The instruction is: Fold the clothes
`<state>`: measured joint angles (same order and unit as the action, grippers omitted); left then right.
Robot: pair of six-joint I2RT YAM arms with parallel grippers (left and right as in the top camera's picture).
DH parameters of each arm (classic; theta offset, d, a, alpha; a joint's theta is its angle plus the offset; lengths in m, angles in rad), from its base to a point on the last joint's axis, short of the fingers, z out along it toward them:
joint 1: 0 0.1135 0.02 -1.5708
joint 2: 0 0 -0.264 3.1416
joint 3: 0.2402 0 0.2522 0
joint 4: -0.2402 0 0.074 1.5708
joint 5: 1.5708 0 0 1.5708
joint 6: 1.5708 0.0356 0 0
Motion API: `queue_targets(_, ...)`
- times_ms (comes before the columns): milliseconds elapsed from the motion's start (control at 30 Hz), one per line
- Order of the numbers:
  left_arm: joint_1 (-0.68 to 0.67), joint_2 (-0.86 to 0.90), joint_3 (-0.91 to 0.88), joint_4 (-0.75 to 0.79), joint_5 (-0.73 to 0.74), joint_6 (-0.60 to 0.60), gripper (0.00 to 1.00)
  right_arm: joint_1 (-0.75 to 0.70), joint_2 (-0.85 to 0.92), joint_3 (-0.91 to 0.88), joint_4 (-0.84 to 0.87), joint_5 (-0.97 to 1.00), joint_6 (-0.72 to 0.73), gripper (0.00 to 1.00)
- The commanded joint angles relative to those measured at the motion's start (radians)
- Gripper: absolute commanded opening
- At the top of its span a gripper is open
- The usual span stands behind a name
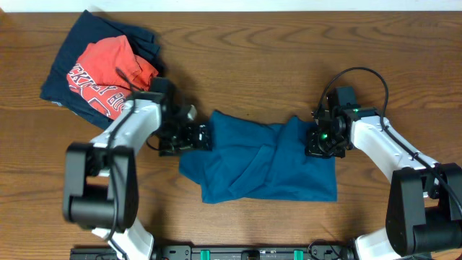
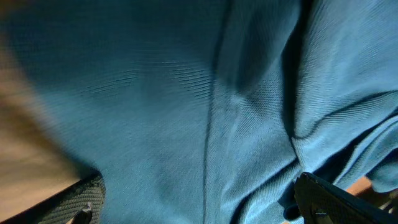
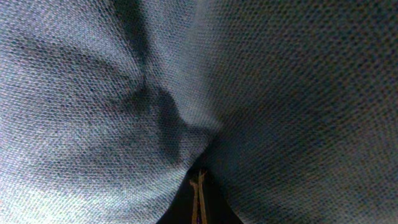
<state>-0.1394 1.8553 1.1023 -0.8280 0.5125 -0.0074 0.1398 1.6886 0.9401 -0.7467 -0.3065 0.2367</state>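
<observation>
The edge opposite my right gripper needs to come across for folding. My left gripper will pick up the blue T-shirt (image 1: 263, 162) by that edge next.
The blue T-shirt (image 1: 263, 162) lies crumpled in the middle of the table. My left gripper (image 1: 196, 137) is at its left edge, open, with blue cloth (image 2: 186, 112) spread between the fingers (image 2: 78, 200). My right gripper (image 1: 319, 141) sits at the shirt's upper right corner, shut on a pinch of the fabric. In the right wrist view the cloth (image 3: 93, 93) bunches toward the closed gripper (image 3: 199, 193) and fills the frame. A red tee with white lettering (image 1: 108, 76) lies on a navy garment (image 1: 76, 54) at the far left.
The wooden table (image 1: 289, 58) runs bare along the back and right. The pile of other clothes lies just behind my left arm (image 1: 130, 123). A dark rail (image 1: 253, 253) edges the table's front.
</observation>
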Motion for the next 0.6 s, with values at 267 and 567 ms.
queue_targets(267,-0.048,0.191,-0.009,0.031,0.266,0.014,0.98,-0.002,0.032,-0.019,-0.003,0.026,-0.006,0.01)
queue_targets(567,-0.143,0.191,-0.009,0.036,0.261,0.01,0.85,-0.002,0.032,-0.019,-0.001,0.026,-0.006,0.01)
